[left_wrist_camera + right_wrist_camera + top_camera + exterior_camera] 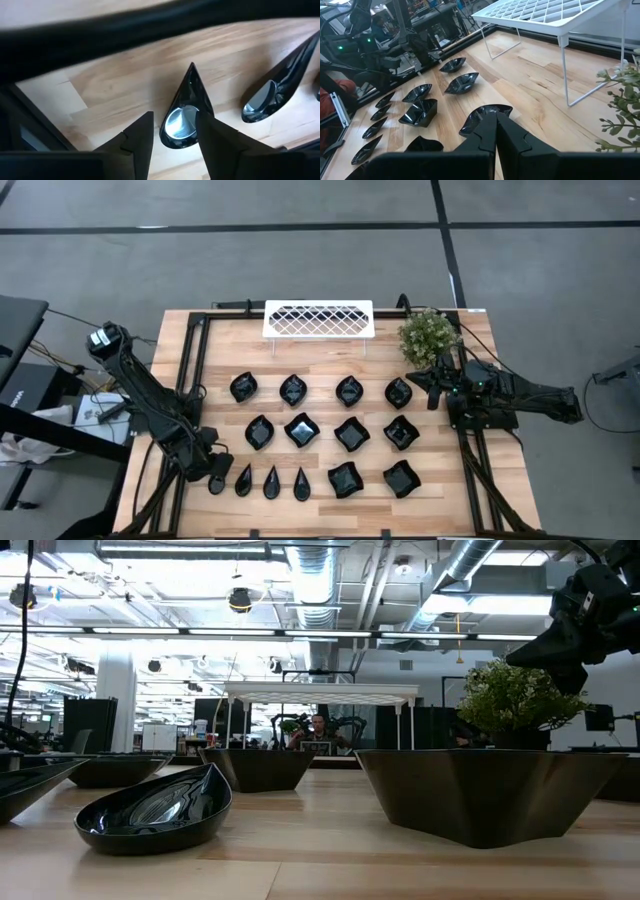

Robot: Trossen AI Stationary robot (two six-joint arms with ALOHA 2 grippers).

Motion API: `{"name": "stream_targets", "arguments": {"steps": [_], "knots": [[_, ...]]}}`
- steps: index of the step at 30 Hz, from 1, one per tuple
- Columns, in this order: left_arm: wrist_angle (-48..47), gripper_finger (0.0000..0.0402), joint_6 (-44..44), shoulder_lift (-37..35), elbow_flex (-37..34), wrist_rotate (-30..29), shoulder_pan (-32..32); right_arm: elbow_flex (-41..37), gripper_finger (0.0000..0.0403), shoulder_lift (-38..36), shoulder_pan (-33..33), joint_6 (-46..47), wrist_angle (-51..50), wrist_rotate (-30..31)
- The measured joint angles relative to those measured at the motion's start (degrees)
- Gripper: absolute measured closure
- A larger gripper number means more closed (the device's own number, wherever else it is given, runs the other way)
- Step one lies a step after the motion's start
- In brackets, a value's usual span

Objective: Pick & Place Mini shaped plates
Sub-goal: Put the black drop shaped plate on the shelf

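Note:
I need to place the teardrop plate on the white lattice rack (318, 320), so next I need to grip the plate by its wide round end (216, 485) with my left gripper.
Several glossy black mini shaped plates (300, 430) lie in rows on the wooden table (230, 350), with teardrop ones along the near row. My left gripper (215, 473) points down at the near left corner and is open. Its fingers (142, 137) stand on either side of the wide round end of the leftmost teardrop plate (187, 97), which lies flat on the wood. My right gripper (495, 131) is shut and empty, held above the table's right side beside the plant (428, 335). My left gripper stands open over the teardrop plate's round end (177, 127), coming from above. One finger (210, 132) shows against the plate's rim; I cannot tell whether it touches. The plate lies on the table, its point away from the fingers.
A white lattice rack (318, 318) stands at the far edge, the small plant right of it. A second teardrop plate (272, 92) lies close beside the one under my left gripper. Black frame rails (190, 380) run along the table's left and right sides.

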Motion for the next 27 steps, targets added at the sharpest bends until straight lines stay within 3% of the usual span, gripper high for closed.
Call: {"name": "stream_targets", "arguments": {"steps": [27], "knots": [[7.88,0.0264,1.24,1.07,-5.70,0.81,-0.26,0.00,0.0403,0.00,-0.01,0.00,-0.49,0.02]]}}
